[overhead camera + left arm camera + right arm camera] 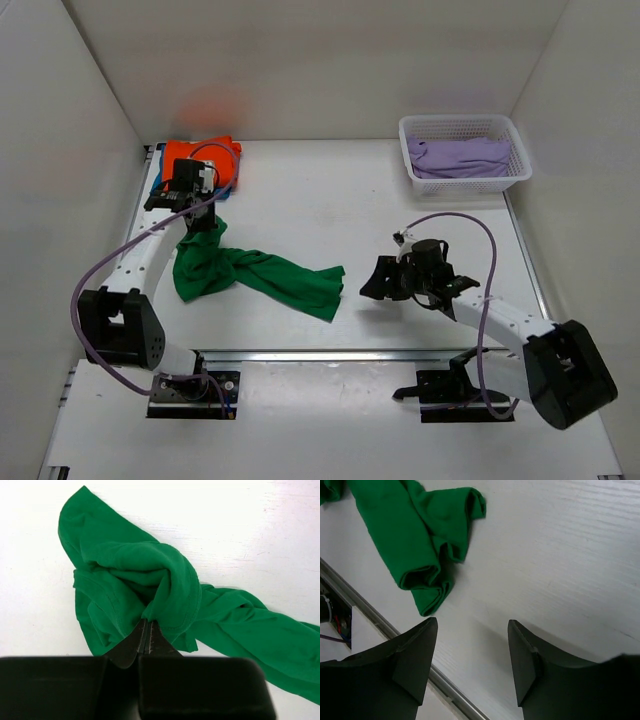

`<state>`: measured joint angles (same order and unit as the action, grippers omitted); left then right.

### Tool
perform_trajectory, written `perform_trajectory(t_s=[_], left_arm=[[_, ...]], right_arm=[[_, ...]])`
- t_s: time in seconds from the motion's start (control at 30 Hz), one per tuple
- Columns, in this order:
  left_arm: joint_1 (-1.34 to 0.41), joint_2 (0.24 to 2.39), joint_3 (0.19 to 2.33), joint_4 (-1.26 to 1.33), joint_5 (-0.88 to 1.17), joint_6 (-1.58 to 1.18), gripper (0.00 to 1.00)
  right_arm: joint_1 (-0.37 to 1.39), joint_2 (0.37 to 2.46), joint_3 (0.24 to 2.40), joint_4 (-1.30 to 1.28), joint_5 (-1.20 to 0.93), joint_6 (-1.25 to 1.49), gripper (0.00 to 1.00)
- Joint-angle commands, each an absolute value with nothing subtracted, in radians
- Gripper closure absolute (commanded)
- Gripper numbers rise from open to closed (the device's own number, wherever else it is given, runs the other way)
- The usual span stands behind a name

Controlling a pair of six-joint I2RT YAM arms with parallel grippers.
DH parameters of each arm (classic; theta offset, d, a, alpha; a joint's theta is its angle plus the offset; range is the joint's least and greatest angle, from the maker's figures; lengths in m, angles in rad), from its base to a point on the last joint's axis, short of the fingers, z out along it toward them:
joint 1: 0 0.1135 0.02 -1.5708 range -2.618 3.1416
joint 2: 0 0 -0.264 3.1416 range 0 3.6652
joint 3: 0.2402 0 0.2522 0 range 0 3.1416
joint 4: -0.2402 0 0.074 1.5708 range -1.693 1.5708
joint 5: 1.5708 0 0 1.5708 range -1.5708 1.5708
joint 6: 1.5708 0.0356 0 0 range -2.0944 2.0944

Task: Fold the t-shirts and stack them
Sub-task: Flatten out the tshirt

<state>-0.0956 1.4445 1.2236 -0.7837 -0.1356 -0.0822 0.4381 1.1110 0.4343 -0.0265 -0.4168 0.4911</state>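
I should next grab the green t-shirt's loose end [331, 293] [443, 564] with my right gripper, opposite my left gripper. Then the t-shirt can be stretched out for folding.
The bright green t-shirt [255, 272] lies crumpled and stretched out on the white table [330, 200], left of the middle. My left gripper [205, 224] is at the shirt's upper left end; in the left wrist view the left gripper [147, 625] is shut on a bunched fold of the green t-shirt [150, 580]. The orange t-shirt [196, 154] lies folded at the far left corner, on a blue one [161, 184] of which only an edge shows. My right gripper [368, 283] stands open just right of the green shirt's end [415, 535], and nothing lies between the right gripper's [472, 625] fingers.
A white basket [515, 170] holding purple cloth [458, 155] stands at the far right corner. White walls close in the table on the left, back and right. A metal rail [445, 682] runs along the near table edge, close under my right gripper.
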Motion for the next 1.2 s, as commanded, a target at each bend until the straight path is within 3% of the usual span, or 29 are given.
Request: perform_trajectory(t_s=[0.0,0.33,0.77,0.8,0.87,0.9,1.17], left_arm=[[-0.101,1.37,1.213,-0.773,-0.138,-0.087,0.98],[-0.107,1.328,1.151,-0.75,-0.103,-0.092,0.95],[-0.103,1.29,1.092,-0.729,-0.091,-0.1,0.88],[-0.103,1.295,1.092,-0.73,-0.086,-0.101,0.9],[-0.101,1.29,1.103,-0.736,-0.089,-0.104,1.0],[-0.101,1.295,1.121,-0.748,-0.083,-0.109,1.0],[-0.095,1.241,1.528,-0.923,-0.152,-0.117,1.0]], right_arm=[[0.434,1.16,0.482,0.144,-0.463,0.555,0.44],[0.488,1.293,0.511,0.373,-0.583,0.752,0.46],[0.597,1.498,0.586,0.437,-0.604,0.845,0.44],[0.595,1.52,0.592,0.472,-0.617,0.863,0.47],[0.574,1.536,0.621,0.512,-0.644,0.874,0.79],[0.562,1.536,0.636,0.505,-0.658,0.867,1.0],[0.419,1.212,0.929,0.072,-0.586,0.6,1.0]])
